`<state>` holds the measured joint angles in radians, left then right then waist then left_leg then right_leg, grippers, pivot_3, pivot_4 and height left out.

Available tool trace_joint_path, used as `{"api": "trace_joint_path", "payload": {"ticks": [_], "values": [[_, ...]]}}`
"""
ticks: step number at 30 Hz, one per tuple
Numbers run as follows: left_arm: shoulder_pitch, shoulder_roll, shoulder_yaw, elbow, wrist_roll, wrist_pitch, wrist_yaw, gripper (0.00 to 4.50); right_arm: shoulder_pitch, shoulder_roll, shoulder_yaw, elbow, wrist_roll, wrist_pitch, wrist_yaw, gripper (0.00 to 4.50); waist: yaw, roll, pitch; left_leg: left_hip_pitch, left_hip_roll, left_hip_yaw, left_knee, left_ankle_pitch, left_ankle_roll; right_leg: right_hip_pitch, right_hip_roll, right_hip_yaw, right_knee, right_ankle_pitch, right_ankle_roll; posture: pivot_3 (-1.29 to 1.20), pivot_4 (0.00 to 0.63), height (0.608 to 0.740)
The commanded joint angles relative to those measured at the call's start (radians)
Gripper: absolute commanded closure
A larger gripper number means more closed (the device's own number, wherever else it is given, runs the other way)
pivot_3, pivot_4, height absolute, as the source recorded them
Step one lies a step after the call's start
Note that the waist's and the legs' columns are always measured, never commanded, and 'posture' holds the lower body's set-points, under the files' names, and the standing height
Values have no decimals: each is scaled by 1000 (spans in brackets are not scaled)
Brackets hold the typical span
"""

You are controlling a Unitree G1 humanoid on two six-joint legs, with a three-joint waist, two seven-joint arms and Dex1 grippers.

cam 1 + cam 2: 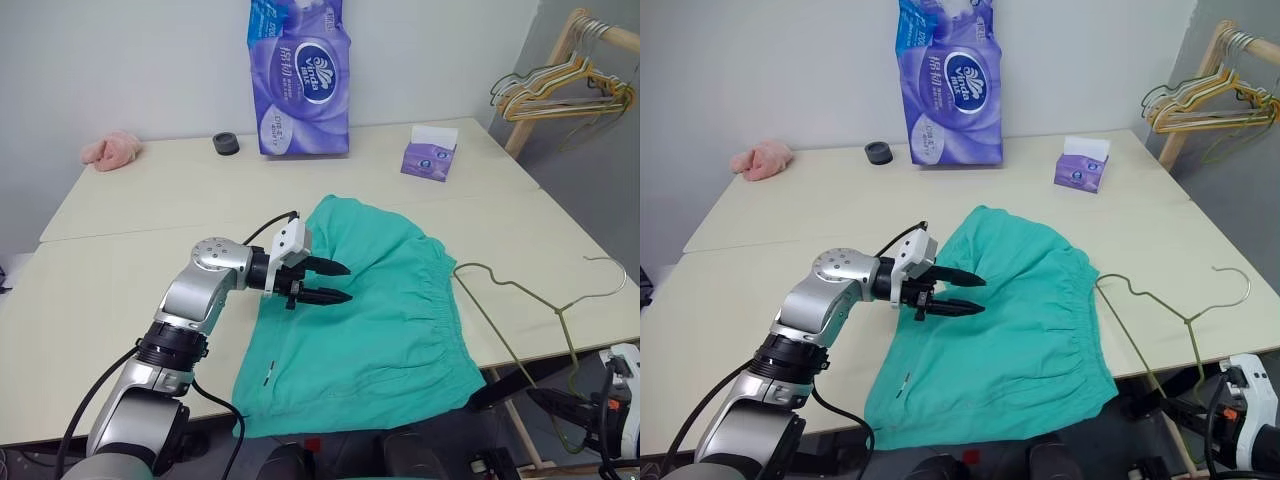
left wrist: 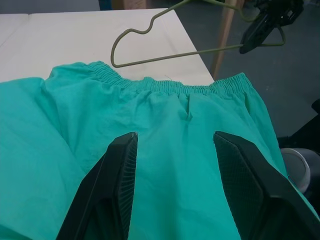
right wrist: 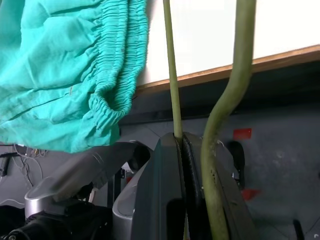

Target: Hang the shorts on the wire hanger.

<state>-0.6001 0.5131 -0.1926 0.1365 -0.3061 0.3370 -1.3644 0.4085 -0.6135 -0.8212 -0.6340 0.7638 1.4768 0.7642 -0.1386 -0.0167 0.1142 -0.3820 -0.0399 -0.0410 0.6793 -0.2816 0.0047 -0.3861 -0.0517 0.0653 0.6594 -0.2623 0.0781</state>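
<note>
I need to grab the shorts [image 1: 390, 330] by their gathered waistband [image 1: 447, 300] with my left gripper next. The waistband puckers up while the shorts lie flat on the tabletop.
The teal-green shorts [image 1: 390, 330] lie flat on the pale table [image 1: 150, 200], with the gathered waistband toward the right and one corner hanging over the front edge. My left gripper [image 1: 349, 283] hovers open just above the cloth near its left side, pointing toward the waistband, with nothing between its fingers [image 2: 115, 180]. The thin olive wire hanger [image 1: 558, 308] is held in the air right of the waistband, partly over the table and partly past its front edge. My right gripper [image 1: 520, 385] sits below that edge at the lower right, shut on the hanger's wire [image 3: 171, 75].
A purple toilet-paper pack [image 1: 300, 80], a black tape roll [image 1: 226, 143], a pink fluffy cloth [image 1: 112, 150] and a small purple tissue box [image 1: 430, 155] stand along the table's far side. A wooden rack with bunched hangers [image 1: 565, 90] stands beyond the right end.
</note>
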Motion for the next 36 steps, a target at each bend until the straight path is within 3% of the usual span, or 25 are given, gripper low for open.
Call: {"api": "trace_joint_path", "payload": {"ticks": [1,15,29,36], "values": [[-13,0,-6,-3,0,-20,0,1957,-9,-3,-16,14,26,-17,-17,4500,0,0,0,0,0,0,0,0,0,0,0,0,0,0,0,-224,97,740],[-17,-3,-6,19,10,-41,1,1957,-63,-42,150,33,78,-33,-49,4500,0,0,0,-1,0,0,0,0,0,0,0,0,-1,0,0,-220,94,740],[-64,-17,28,88,11,-60,57,1957,-343,-55,331,241,82,-39,-118,4500,0,0,0,-1,0,1,0,0,0,-1,0,1,-1,2,-4,-212,92,740],[-100,-15,46,133,6,-69,85,1957,-449,-74,347,280,73,-115,-142,4500,-1,0,1,-2,0,1,-1,0,0,-1,0,0,-1,3,-4,-203,90,740]]}}
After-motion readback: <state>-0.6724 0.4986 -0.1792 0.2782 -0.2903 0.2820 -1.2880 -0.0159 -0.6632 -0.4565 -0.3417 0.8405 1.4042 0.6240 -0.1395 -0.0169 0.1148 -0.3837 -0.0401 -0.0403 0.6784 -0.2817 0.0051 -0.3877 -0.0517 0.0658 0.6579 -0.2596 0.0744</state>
